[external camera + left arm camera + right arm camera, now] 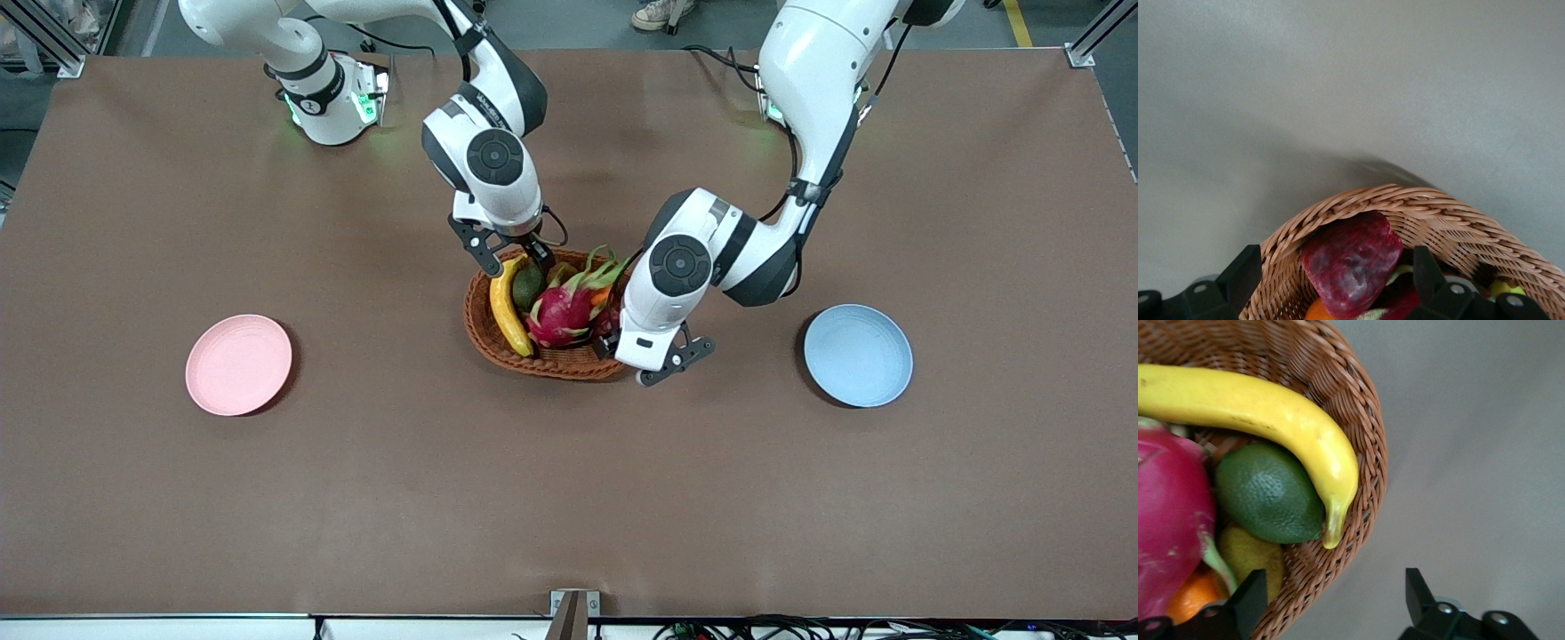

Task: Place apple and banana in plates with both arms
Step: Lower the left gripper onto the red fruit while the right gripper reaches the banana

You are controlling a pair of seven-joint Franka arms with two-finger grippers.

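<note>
The dark red apple needs to be set in the blue plate (858,356), so my left gripper has to take hold of the apple by its rounded sides next.
The yellow banana (508,307) lies in the brown wicker basket (542,363), along its side toward the right arm's end. My right gripper (509,258) is open over the basket's rim by the banana's tip (1336,528); its fingers (1250,595) straddle the rim. My left gripper (642,357) is open at the basket's end toward the left arm. The dark red apple (1351,263) lies inside the rim between its fingers (1245,270); in the front view the hand mostly hides it. The pink plate (238,364) and the blue plate (858,356) lie empty.
The basket also holds a pink dragon fruit (569,307), a dark green fruit (528,286) and a small orange fruit (1195,597). The pink plate is toward the right arm's end of the brown table (569,498), the blue plate toward the left arm's end.
</note>
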